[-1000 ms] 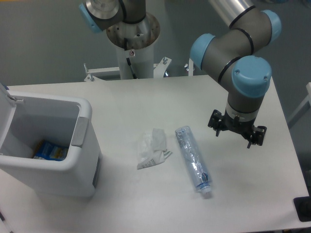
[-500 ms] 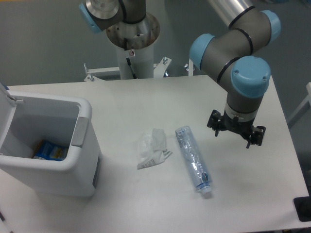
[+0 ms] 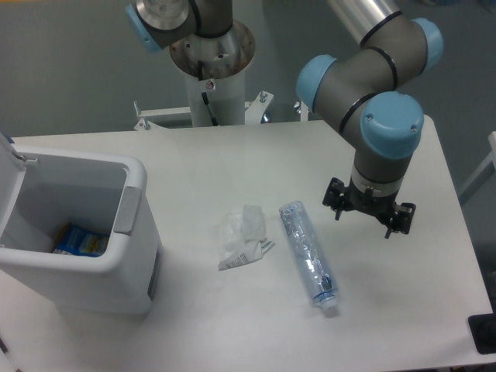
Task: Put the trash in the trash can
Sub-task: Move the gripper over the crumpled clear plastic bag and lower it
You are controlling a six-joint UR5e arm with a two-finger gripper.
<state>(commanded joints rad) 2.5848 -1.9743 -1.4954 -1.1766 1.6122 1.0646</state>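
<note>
I need to reach the crumpled wrapper and grab it by its clear corner (image 3: 254, 213), so that it can go in the trash can.
A crushed bluish clear bottle (image 3: 307, 252) lies on the table, white cap toward the front. Left of it sits a crumpled clear-and-white wrapper (image 3: 243, 235). The white trash can (image 3: 132, 232) stands at the left with its lid up; a blue-and-yellow item (image 3: 80, 241) lies inside. My gripper (image 3: 369, 212) hangs under the blue-capped wrist, just right of the bottle's upper end and above the table. Its black fingers (image 3: 335, 203) stick out on both sides of the wrist, spread apart, with nothing between them.
The arm's base column (image 3: 211, 74) rises at the back centre of the table. The table's right edge runs close past the gripper. A dark object (image 3: 483, 334) shows at the lower right corner.
The wrist and gripper have shifted slightly left, closer to the bottle. The bottle, the wrapper and the trash can lie where they were.
</note>
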